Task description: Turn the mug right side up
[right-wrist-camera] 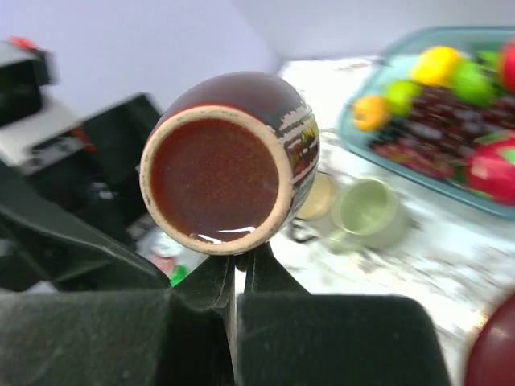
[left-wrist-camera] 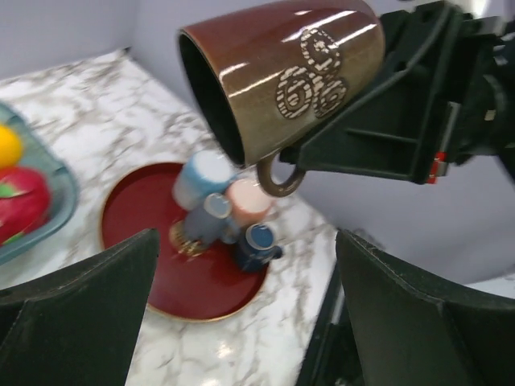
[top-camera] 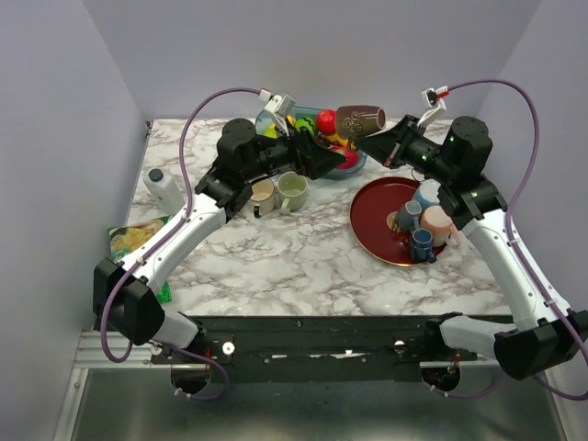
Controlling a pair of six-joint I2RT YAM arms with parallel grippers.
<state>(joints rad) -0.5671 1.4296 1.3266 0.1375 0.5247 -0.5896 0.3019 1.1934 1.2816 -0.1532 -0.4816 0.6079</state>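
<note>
Next, my left gripper grabs its handle (left-wrist-camera: 278, 180) from the side of the mug's opening, opposite my right gripper, to turn the brown mug right side up.
A brown glazed mug (top-camera: 360, 119) with a cream swirl pattern hangs in the air on its side above the back of the table. My right gripper (top-camera: 374, 141) is shut on its handle (left-wrist-camera: 278, 181). In the right wrist view the mug's base (right-wrist-camera: 216, 167) faces the camera just above my closed fingers (right-wrist-camera: 273, 277). In the left wrist view the mug (left-wrist-camera: 282, 76) has its mouth pointing left and down. My left gripper (top-camera: 335, 158) is open and empty, just left of and below the mug, with its jaws spread wide (left-wrist-camera: 245, 241).
A red round tray (top-camera: 372, 216) at the right holds several small cups. A teal fruit dish (top-camera: 266, 119) sits at the back. A cream mug (top-camera: 264, 196) and a green mug (top-camera: 292, 191) stand upright under my left arm. A white bottle (top-camera: 163, 188) stands upright and a snack bag (top-camera: 133, 237) lies at the left.
</note>
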